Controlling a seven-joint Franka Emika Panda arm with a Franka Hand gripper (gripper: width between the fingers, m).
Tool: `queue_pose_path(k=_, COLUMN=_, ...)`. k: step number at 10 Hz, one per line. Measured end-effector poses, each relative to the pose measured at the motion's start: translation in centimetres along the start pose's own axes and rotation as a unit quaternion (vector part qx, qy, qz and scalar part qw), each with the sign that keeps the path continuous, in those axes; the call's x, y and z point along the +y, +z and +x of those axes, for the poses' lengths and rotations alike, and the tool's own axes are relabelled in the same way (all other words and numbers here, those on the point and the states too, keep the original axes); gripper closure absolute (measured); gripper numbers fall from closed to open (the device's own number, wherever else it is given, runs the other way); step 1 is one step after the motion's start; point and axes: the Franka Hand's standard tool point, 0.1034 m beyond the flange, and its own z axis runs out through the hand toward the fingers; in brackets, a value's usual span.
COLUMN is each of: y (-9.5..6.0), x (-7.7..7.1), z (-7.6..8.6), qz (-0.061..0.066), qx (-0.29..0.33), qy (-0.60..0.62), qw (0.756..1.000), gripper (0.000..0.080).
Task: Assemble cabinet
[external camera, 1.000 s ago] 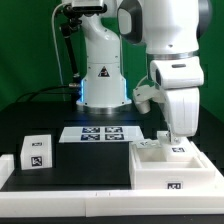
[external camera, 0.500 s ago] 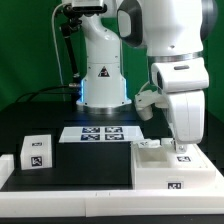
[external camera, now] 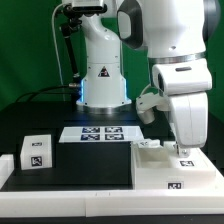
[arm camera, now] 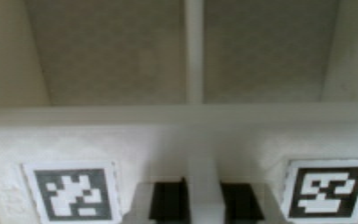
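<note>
I should let go of the panel with my gripper now, because the tagged panel (external camera: 186,162) (arm camera: 69,190) lies square along the open cabinet box and would stay there.
The cabinet (external camera: 160,172) is a large white open box with black-and-white tags, lying at the exterior view's right front. My gripper (external camera: 183,149) is down at its far right wall. In the wrist view the cabinet (arm camera: 176,125) fills the frame, with a tag (arm camera: 73,193) on one side of my gripper (arm camera: 206,198) and a tag (arm camera: 330,188) on the other. The two dark fingers (arm camera: 169,202) stand close on either side of a thin white upright wall, shut on it. The fingertips are hidden in the exterior view.
A small white tagged cube (external camera: 37,152) stands at the exterior view's left. The marker board (external camera: 98,133) lies in the middle behind the cabinet. A low white block (external camera: 5,170) sits at the left front edge. The robot base (external camera: 102,75) stands at the back.
The arm has moved towards the exterior view's right and a little down. The cabinet has stayed where it was. Almost no motion in the last half second.
</note>
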Motion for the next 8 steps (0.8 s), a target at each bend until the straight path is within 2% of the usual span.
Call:
queue_pose_path(k=1, y=0.0, x=0.0, z=0.0, qz=-0.001, qx=0.0, qy=0.0, qw=1.0, gripper=0.0729)
queue_pose_path(k=2, y=0.0, x=-0.2, z=0.0, qz=0.0, qx=0.0, qy=-0.001, qw=1.0, gripper=0.0655)
queue_pose_path(k=3, y=0.0, x=-0.2, z=0.1, qz=0.0, qx=0.0, qy=-0.002, qw=1.0, gripper=0.0519)
queue_pose_path(k=4, y=0.0, x=-0.3, z=0.2, qz=0.0, qx=0.0, qy=-0.002, qw=1.0, gripper=0.0519)
queue_pose_path(k=5, y=-0.1, x=-0.2, z=0.2, qz=0.0, qx=0.0, qy=-0.003, qw=1.0, gripper=0.0335)
queue_pose_path(k=6, y=-0.4, x=-0.2, z=0.2, qz=-0.002, qx=-0.001, qy=-0.003, qw=1.0, gripper=0.02)
queue_pose_path(k=7, y=-0.8, x=-0.5, z=0.5, qz=-0.004, qx=-0.002, qy=-0.006, qw=1.0, gripper=0.02)
queue_pose_path(k=8, y=-1.5, x=-1.2, z=0.8, qz=-0.005, qx=-0.005, qy=-0.011, qw=1.0, gripper=0.0047)
